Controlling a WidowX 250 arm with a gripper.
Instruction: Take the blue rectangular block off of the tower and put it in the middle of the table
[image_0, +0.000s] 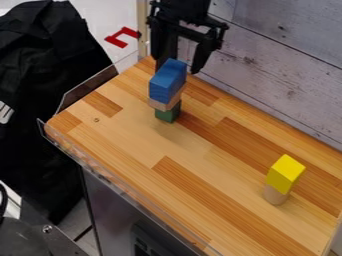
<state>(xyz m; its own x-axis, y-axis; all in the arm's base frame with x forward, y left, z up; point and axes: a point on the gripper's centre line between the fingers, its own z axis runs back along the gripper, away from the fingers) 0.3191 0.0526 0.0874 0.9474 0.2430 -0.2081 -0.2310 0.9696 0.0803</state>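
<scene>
My gripper takes hold of the blue rectangular block (167, 81) by its long sides next, to set it in the middle of the table.
At the far end of the table, the black gripper (178, 66) hangs open behind the tower, its two fingers spread apart. The blue rectangular block (167, 81) tops the tower and partly covers the view of the left finger. Under it sits a natural wood block (164, 103), and a green block (167, 113) forms the base. Whether the gripper touches the blue block cannot be told. The wooden table (143, 137) has a striped top.
A yellow block (285, 173) rests on a natural wood cylinder (275, 195) near the table's right end. A grey plank wall (280, 75) runs along the back edge. Clear guards (87, 87) line the left and front edges.
</scene>
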